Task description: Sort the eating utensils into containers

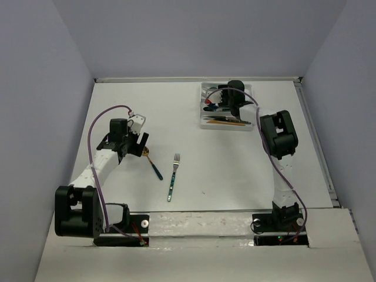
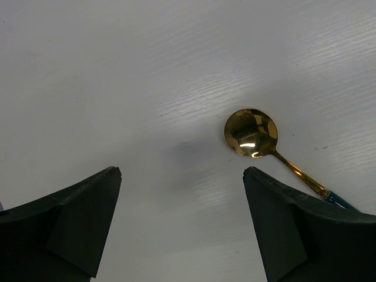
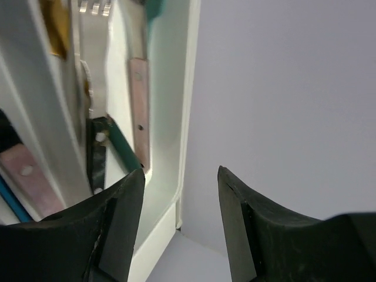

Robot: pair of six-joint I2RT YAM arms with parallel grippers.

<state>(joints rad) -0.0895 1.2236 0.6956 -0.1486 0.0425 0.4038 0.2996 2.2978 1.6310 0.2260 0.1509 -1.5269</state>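
My right gripper grabs the silver fork by its teal riveted handle (image 1: 171,185) next, leaving the fork's teeth free to enter the fork compartment.
A gold spoon with a blue handle (image 1: 154,164) lies on the table by my left gripper (image 1: 138,148). In the left wrist view its gold bowl (image 2: 251,133) lies just ahead of the right finger; the gripper (image 2: 182,176) is open and empty above bare table. A silver fork with a teal handle (image 1: 173,176) lies at mid-table. The white cutlery tray (image 1: 204,122) at the back holds several utensils. My right gripper (image 1: 235,97) hovers over it, open and empty; in the right wrist view (image 3: 181,176) it straddles the tray's outer rim (image 3: 189,88), with pink and teal handles inside.
Grey walls enclose the table on three sides. A raised white strip (image 1: 194,226) runs along the near edge between the arm bases.
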